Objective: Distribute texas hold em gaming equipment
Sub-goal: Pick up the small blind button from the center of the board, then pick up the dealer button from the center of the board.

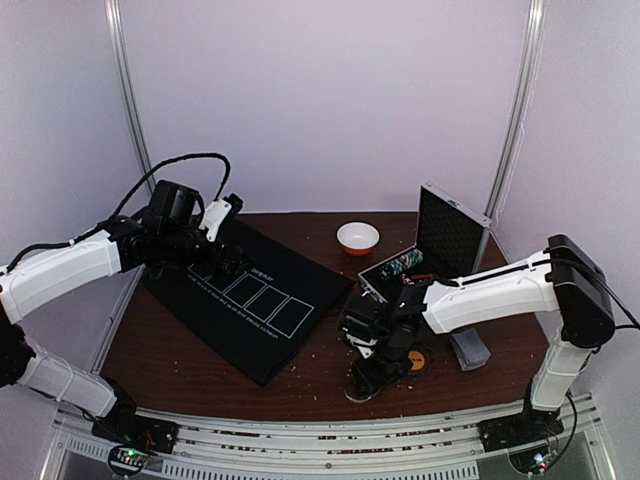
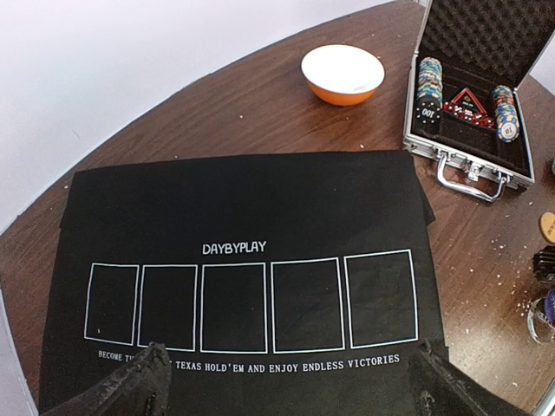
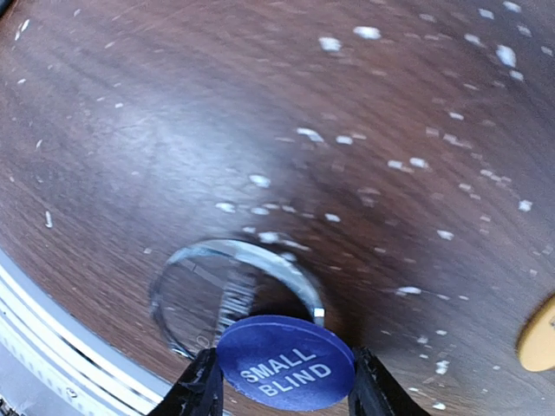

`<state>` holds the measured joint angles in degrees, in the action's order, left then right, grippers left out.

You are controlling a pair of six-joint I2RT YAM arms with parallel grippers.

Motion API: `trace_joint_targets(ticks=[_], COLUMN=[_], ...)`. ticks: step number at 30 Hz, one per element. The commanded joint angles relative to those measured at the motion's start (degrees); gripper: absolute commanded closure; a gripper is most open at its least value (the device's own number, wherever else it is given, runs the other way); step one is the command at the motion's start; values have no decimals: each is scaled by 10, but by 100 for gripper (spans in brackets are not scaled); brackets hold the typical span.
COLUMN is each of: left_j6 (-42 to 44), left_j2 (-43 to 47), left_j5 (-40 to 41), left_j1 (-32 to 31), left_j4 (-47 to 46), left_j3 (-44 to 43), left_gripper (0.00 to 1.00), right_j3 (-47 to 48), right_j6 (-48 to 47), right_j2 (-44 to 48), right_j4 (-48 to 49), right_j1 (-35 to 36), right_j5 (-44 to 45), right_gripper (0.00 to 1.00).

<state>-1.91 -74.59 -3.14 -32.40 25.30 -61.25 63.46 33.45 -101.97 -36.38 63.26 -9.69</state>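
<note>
My left gripper is to grab the clear round disc (image 2: 542, 320) next by opposite edges of its rim. The disc's sides then stay free to lie flat on the black mat (image 2: 243, 208).
In the right wrist view a purple-blue disc (image 3: 286, 351) marked SMALL BLIND sits between the fingers of my right gripper (image 3: 284, 371), which touch its two edges just above the wooden table. A clear round disc (image 3: 195, 290) lies flat right behind it. An orange disc (image 3: 542, 336) shows at the right edge and beside that arm (image 1: 417, 360). Grey-blue cards (image 1: 470, 348) lie to the right. Striped chip stacks (image 2: 427, 82) stand in the case. My left gripper (image 2: 290, 392) hangs open and empty over the black mat (image 2: 243, 208).
The silver case (image 2: 468, 169) stands open at the back right of the table. A white bowl (image 2: 342, 74) with an orange rim sits behind the mat. White crumbs speckle the wood. The table's metal front rail (image 3: 35, 338) runs close to the right gripper.
</note>
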Motion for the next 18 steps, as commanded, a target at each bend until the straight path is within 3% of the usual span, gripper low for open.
trace_joint_targets(ticks=[1,9,13,18], left_j6=[11,33,88,160], left_j2=[-1,-8,-44,-161], left_j5=[8,-67,-57,-64], left_j1=[0,-27,-141,-292], left_j4=[-25,-31,-24,17], left_j3=[3,5,-6,-60], left_gripper=[2,3,3,2], right_j3=[-19,-64,-108,-168], right_j6=[10,7,0,-6], right_j2=[40,117,158,213], right_j4=[-13,-20,-25,-10], right_j1=[-17,-77,-125,-166], right_j5=[20,50,73,81], right_gripper=[62,62,62,62])
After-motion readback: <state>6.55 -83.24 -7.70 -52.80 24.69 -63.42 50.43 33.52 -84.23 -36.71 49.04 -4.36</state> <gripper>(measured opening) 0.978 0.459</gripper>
